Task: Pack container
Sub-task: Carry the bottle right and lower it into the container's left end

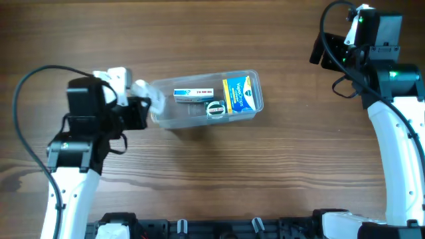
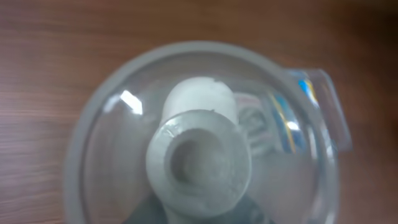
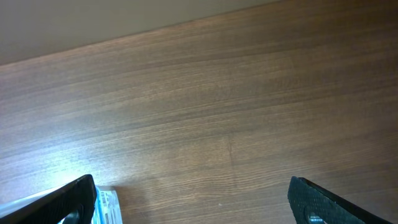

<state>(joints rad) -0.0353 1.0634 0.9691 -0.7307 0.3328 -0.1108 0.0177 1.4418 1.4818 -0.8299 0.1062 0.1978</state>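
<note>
My left gripper needs to lower the clear round piece about 13 cm and move it about 5 cm outward, into the container, before it opens. The piece is hanging at the container's end rim, so it would fall short if I opened now.
The clear plastic container (image 1: 199,117) lies mid-table. In it are a blue-and-yellow carton (image 1: 240,95), a white-and-blue box (image 1: 193,93) and a small round item (image 1: 214,110). My left gripper (image 1: 147,99) is at the container's left end, shut on a clear round piece with a white core (image 2: 199,155). That piece fills the blurred left wrist view and hides the fingers. The container's corner (image 2: 326,112) shows behind it. My right gripper (image 3: 193,199) is wide open and empty, far off at the table's back right (image 1: 323,53).
Brown wooden table (image 1: 279,172). A pale blue-and-white printed edge (image 3: 106,205) shows beside the left finger in the right wrist view. The arm bases stand along the front edge (image 1: 219,229).
</note>
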